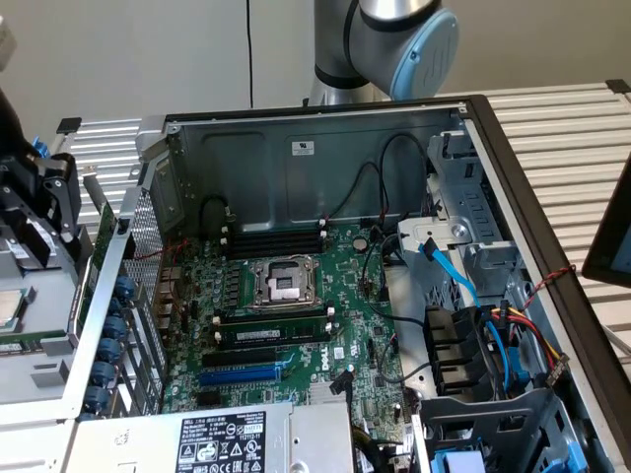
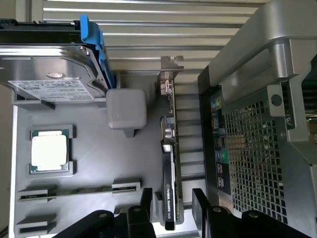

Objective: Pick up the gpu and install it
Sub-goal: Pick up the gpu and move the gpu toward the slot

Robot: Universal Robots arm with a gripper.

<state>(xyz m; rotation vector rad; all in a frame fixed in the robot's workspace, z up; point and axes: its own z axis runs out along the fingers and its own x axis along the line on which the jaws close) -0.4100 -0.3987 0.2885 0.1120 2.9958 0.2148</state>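
Note:
I need to pick up the GPU with my gripper next by its flat black shroud end (image 2: 169, 198), because parts stick out near the GPU's bracket. Then it can be installed.
The gpu (image 2: 168, 168) stands on its long edge in a slot of the grey parts tray (image 2: 99, 153), beside the computer case. Its black shroud faces sideways and its silver end bracket (image 2: 171, 67) points away from me. My gripper (image 2: 173, 206) is open, one black finger (image 2: 146, 201) on each side of the card's near end, not touching it. In the exterior view the gripper (image 1: 61, 202) hangs at the left, over the thin green edge of the gpu (image 1: 103, 236) just outside the case wall.
The open computer case (image 1: 513, 197) holds the green motherboard (image 1: 296, 296) with a blue expansion slot (image 1: 240, 374). On the tray lie a hard drive (image 2: 49, 69), a processor (image 2: 49, 151) and a memory stick (image 2: 79, 191). The case's perforated wall (image 2: 257, 158) stands close to the gpu.

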